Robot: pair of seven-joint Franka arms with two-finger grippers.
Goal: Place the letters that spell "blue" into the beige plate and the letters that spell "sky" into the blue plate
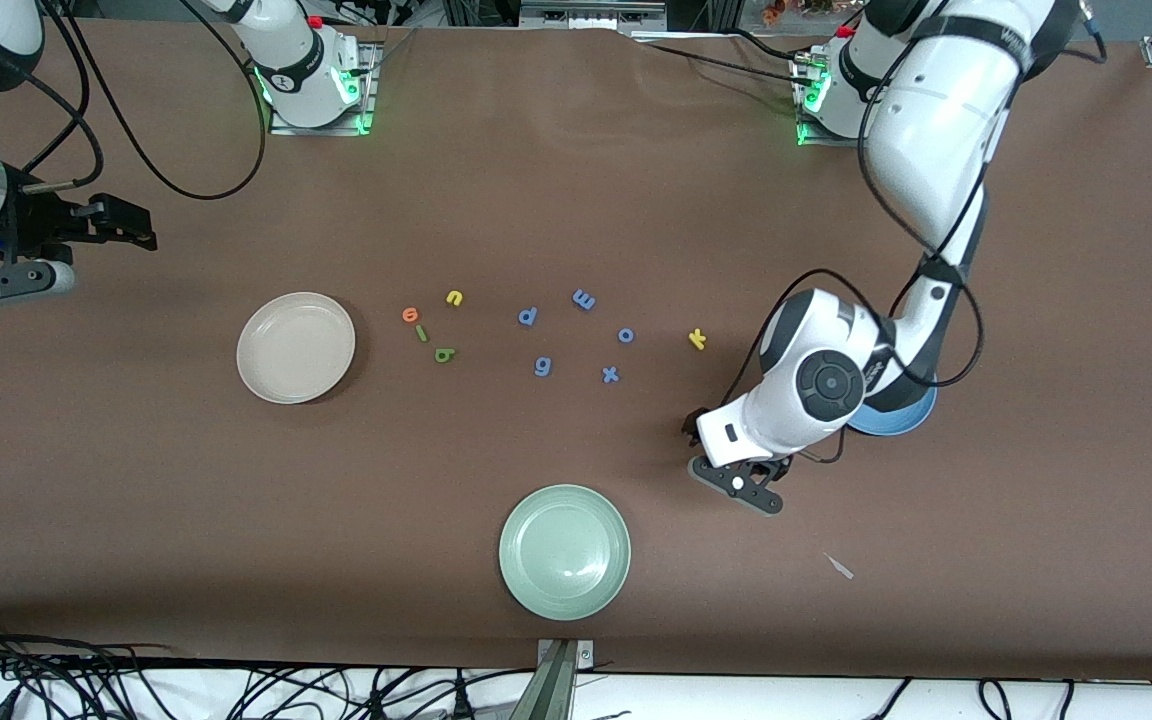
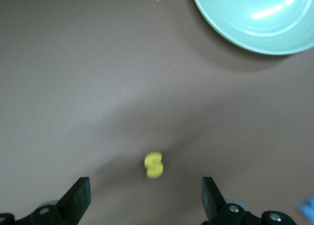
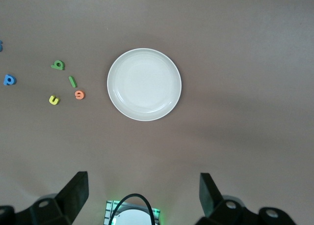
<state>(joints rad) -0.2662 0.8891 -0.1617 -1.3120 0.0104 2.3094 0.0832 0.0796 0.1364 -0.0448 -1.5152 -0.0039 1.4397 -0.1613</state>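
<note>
I need to lower my left gripper about 4 cm toward the yellow s first. Its fingers are above the s in the left wrist view, so they would miss it if I closed now.
My left gripper (image 1: 736, 472) hangs open low over the table, beside the blue plate (image 1: 898, 418), which its arm mostly hides. In the left wrist view a yellow s (image 2: 153, 165) lies on the brown table just ahead of the gap between the open fingers (image 2: 78, 198). The yellow k (image 1: 697, 339) lies farther from the front camera. Orange e (image 1: 410, 315), yellow u (image 1: 454, 297), green l (image 1: 422, 333) and dark green b (image 1: 444, 354) cluster beside the beige plate (image 1: 296, 347). My right gripper (image 1: 6, 282) waits open, high at the right arm's end.
A pale green plate (image 1: 564, 550) sits near the table's front edge. Blue letters p (image 1: 527, 316), m (image 1: 584, 298), o (image 1: 626, 335), g (image 1: 542, 367) and x (image 1: 610, 375) lie mid-table. A small pale scrap (image 1: 839, 566) lies near the front edge.
</note>
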